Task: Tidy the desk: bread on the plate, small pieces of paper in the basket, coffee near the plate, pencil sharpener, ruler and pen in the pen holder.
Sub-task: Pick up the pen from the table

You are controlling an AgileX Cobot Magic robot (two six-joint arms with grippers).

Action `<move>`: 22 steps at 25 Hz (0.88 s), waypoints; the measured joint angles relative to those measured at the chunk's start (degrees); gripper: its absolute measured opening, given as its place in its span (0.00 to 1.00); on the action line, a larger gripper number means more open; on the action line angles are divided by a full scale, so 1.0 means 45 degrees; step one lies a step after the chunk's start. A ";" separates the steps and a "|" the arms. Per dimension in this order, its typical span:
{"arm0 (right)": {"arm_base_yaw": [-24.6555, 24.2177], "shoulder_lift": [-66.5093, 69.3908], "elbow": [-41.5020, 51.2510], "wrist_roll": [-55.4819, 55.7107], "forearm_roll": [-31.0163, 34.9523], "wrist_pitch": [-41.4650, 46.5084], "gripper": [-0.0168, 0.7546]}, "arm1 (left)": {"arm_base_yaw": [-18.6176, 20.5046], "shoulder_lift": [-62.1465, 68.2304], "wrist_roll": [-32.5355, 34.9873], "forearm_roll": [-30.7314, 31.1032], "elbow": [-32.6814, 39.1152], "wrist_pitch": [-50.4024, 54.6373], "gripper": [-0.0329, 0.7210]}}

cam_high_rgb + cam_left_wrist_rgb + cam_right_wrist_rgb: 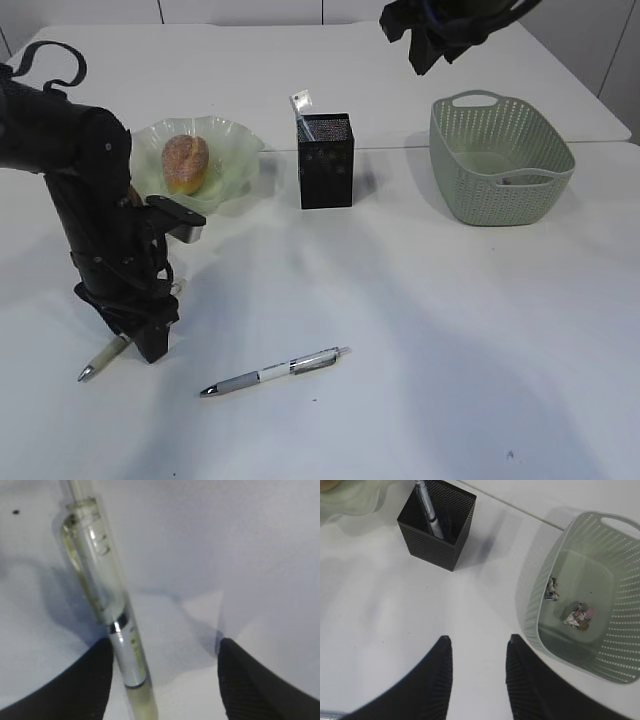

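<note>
I will grab the pale green pen by its body (129, 655) with my left gripper next, to stand it in the pen holder.
My left gripper (140, 345) is low on the table at the left, open, its jaws (162, 652) astride a pale yellow-green pen (107, 610), which lies close to the left finger; the pen tip sticks out (100, 360). A second grey-and-white pen (275, 372) lies on the table nearer the front. Bread (186, 163) sits on the green plate (240, 150). The black mesh pen holder (326, 165) holds a pen (427, 510). My right gripper (430, 50) is open, empty and raised high (477, 640). The basket (500, 165) holds paper bits (575, 615).
The basket (540, 600) stands right of the pen holder (437, 530). The plate's edge (350, 500) shows at the top left of the right wrist view. The left arm hides part of the table in front of the plate. I see no coffee.
</note>
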 joint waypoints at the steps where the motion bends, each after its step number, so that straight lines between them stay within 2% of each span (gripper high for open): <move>1: 0.0000 0.0000 0.0000 0.0000 0.0000 0.0000 0.41 | 0.0000 0.0004 0.0000 -0.0023 0.0000 0.0000 0.66; 7: 0.0000 0.0000 0.0000 0.0000 -0.0268 -0.0027 0.41 | 0.0000 0.0025 -0.0022 -0.0023 -0.0029 0.0000 0.66; 10: 0.0000 0.0000 0.0000 0.0000 -0.0286 -0.0027 0.41 | 0.0000 0.0053 -0.0022 -0.0023 -0.0060 0.0000 0.62; 13: 0.0000 0.0000 0.0000 0.0000 -0.0286 -0.0027 0.41 | 0.0000 0.0083 -0.0022 0.0051 -0.0070 -0.0025 0.52; 19: 0.0000 0.0000 0.0000 0.0000 -0.0316 -0.0027 0.41 | 0.0000 0.0110 -0.0022 0.0051 -0.0070 -0.0236 0.25; 22: 0.0000 0.0000 0.0000 0.0000 -0.0316 0.0080 0.41 | 0.0021 0.0110 -0.0022 0.0098 -0.0070 -0.0317 0.16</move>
